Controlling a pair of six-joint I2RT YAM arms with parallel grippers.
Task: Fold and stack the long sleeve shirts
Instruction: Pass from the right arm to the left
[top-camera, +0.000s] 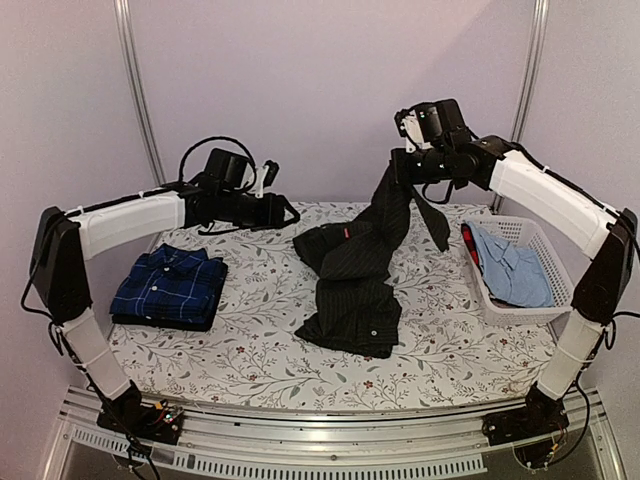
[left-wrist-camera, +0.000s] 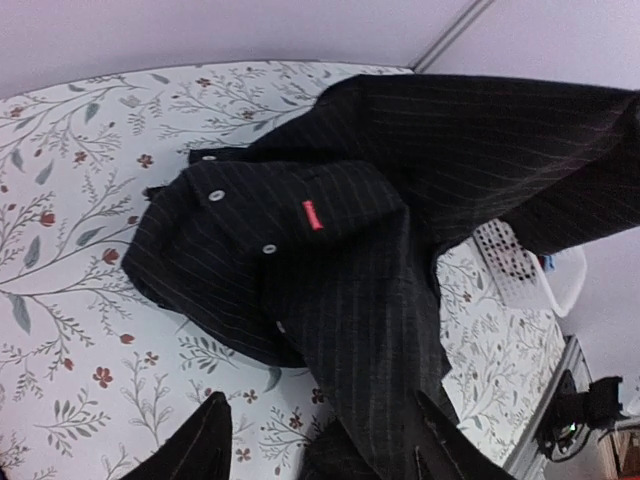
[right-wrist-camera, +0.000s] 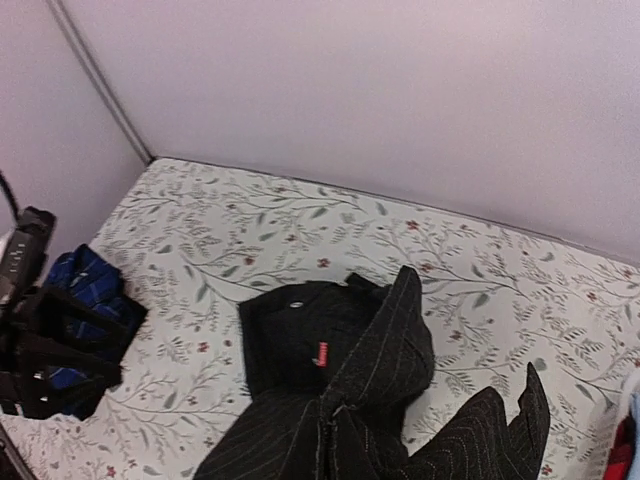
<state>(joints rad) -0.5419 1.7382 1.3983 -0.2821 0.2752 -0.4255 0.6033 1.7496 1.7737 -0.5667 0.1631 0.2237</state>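
My left gripper should next grab the black pinstriped shirt's fold between its fingers, so my right gripper is free to grab the shirt again and spread it for folding.
The black pinstriped shirt (top-camera: 352, 285) lies crumpled in the middle of the table, and one part rises in a strip to my right gripper (top-camera: 407, 168). That gripper is shut on it, high above the back of the table. In the right wrist view the shirt (right-wrist-camera: 330, 360) hangs below the camera and hides the fingers. My left gripper (top-camera: 283, 210) is open, well above the back of the table, just left of the shirt. In its wrist view the left gripper (left-wrist-camera: 318, 400) faces the shirt (left-wrist-camera: 330, 240), with cloth lying between the fingers. The navy checked shirt (top-camera: 168, 286) lies folded at the left.
A white basket (top-camera: 548, 262) at the right edge holds a light blue shirt (top-camera: 512, 265) and something red. The table has a floral cloth (top-camera: 250, 350). Metal posts stand at both back corners, against the wall.
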